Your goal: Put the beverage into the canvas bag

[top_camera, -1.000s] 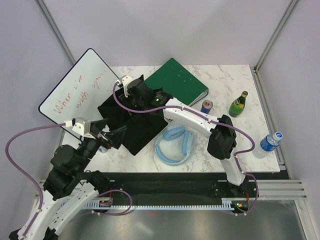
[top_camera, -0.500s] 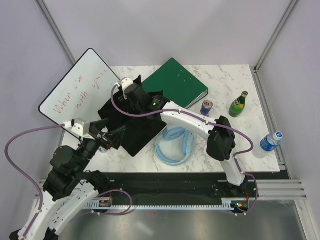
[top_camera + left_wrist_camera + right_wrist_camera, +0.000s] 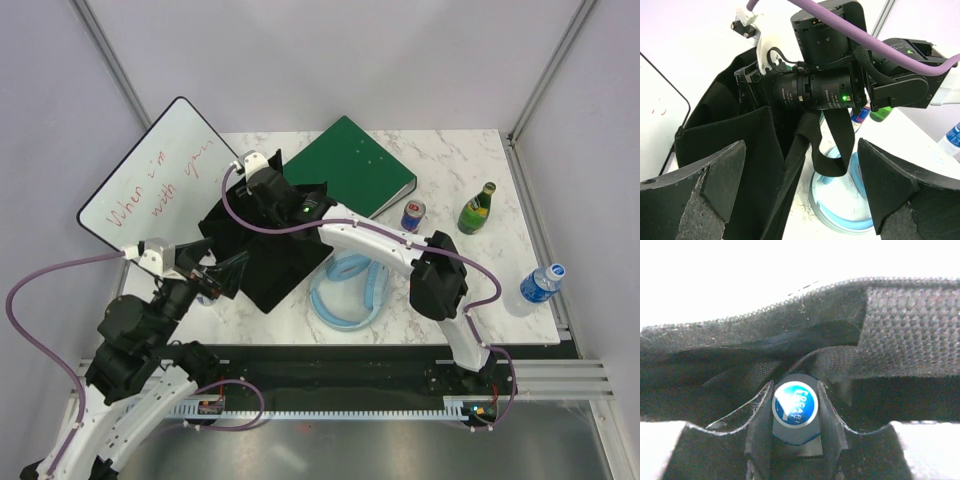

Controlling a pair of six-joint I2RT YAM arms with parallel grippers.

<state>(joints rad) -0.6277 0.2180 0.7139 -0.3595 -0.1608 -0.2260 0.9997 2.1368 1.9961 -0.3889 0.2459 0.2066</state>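
Observation:
My right gripper should open now: the beverage (image 3: 794, 405) is inside the opening of the bag, and black fabric is all around the beverage.
The black canvas bag (image 3: 272, 258) lies floppy at the table's left, its mouth toward the whiteboard. My right gripper (image 3: 258, 192) reaches into the bag's mouth; in the right wrist view it (image 3: 795, 407) is shut on the beverage (image 3: 794, 405), a bottle with a blue printed cap, with black fabric (image 3: 900, 330) all around it. The beverage is hidden in the top view. My left gripper (image 3: 226, 276) is open at the bag's near-left edge; in the left wrist view its fingers (image 3: 715, 182) stand wide apart, with the bag's flap (image 3: 747, 150) and a strap (image 3: 835, 145) between them.
A green binder (image 3: 352, 165) lies behind the bag and a whiteboard (image 3: 150, 185) leans at the left. Blue headphones (image 3: 348, 290) lie right of the bag. A mostly blue can (image 3: 412, 213), a green bottle (image 3: 476, 209) and a water bottle (image 3: 540, 283) stand at the right.
My right gripper has moved a little left and further into the bag's mouth with the beverage. My left arm has barely moved.

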